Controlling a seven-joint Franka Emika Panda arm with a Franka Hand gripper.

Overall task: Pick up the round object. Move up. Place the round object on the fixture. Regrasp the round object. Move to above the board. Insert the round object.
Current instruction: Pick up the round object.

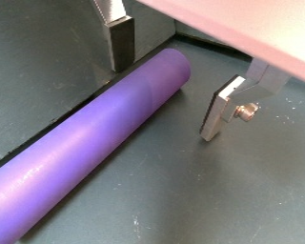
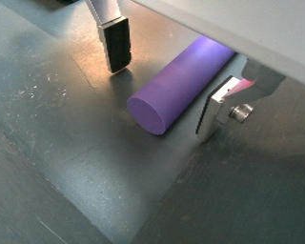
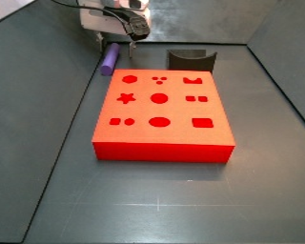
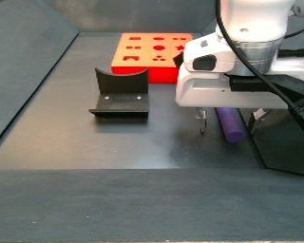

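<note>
The purple peg needs to stand on the fixture (image 3: 191, 60). My gripper should pick it up next by its round body near an end (image 3: 111, 54).
The round object (image 1: 98, 143) is a smooth purple peg lying flat on the dark floor. Its flat end (image 2: 150, 114) shows in a wrist view. My gripper (image 1: 168, 86) is open and low over the peg, with one finger (image 1: 121, 43) on one side and the other finger (image 1: 221, 110) on the opposite side, neither touching it. In a side view the round object (image 3: 110, 61) lies beyond the far left corner of the red-orange board (image 3: 162, 112), under my gripper (image 3: 121, 38). The dark fixture (image 3: 191, 60) stands behind the board. The round object (image 4: 228, 123) also shows below my gripper (image 4: 224, 112).
Grey walls (image 3: 41, 38) enclose the floor. The fixture (image 4: 119, 92) sits behind the board (image 4: 148, 49), off to one side of the arm. A wall stands close beside the peg.
</note>
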